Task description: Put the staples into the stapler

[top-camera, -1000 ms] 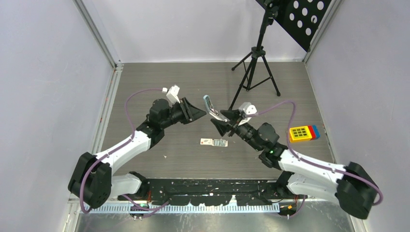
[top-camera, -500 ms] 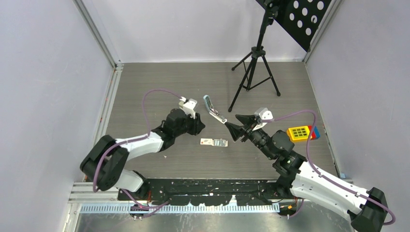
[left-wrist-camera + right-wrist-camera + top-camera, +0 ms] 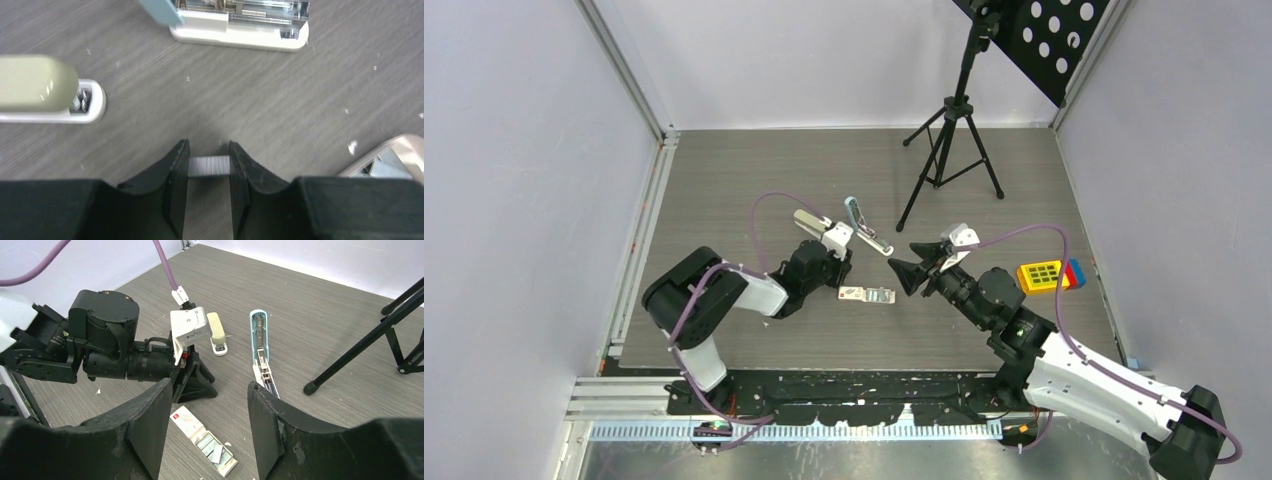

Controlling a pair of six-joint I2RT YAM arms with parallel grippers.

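I need to let go of the staple strip with my left gripper now. The strip is just above the flat floor, so it would come to rest there, clear of the staple box.
My left gripper [image 3: 209, 150] is shut on a short silvery staple strip [image 3: 209, 166], held crosswise between the fingertips just above the floor. The open stapler [image 3: 240, 22], white base with a light-blue lid, lies straight ahead of it; it also shows in the top view [image 3: 864, 228] and the right wrist view [image 3: 260, 345]. The white staple box [image 3: 202, 440] with a red mark [image 3: 867, 294] lies open with several strips inside, between the two grippers. My right gripper [image 3: 210, 385] is open and empty above the box, to the right of the stapler [image 3: 907, 262].
A second, cream stapler [image 3: 45, 90] lies to the left of the open one [image 3: 809, 220]. A black tripod [image 3: 944, 150] stands behind the right gripper. A yellow, blue and red block [image 3: 1052, 275] sits at the right. Small white scraps dot the floor.
My left gripper has swung right and down to the floor between the cream stapler and the box. My right gripper has drawn back from the open stapler, which stays on the floor.
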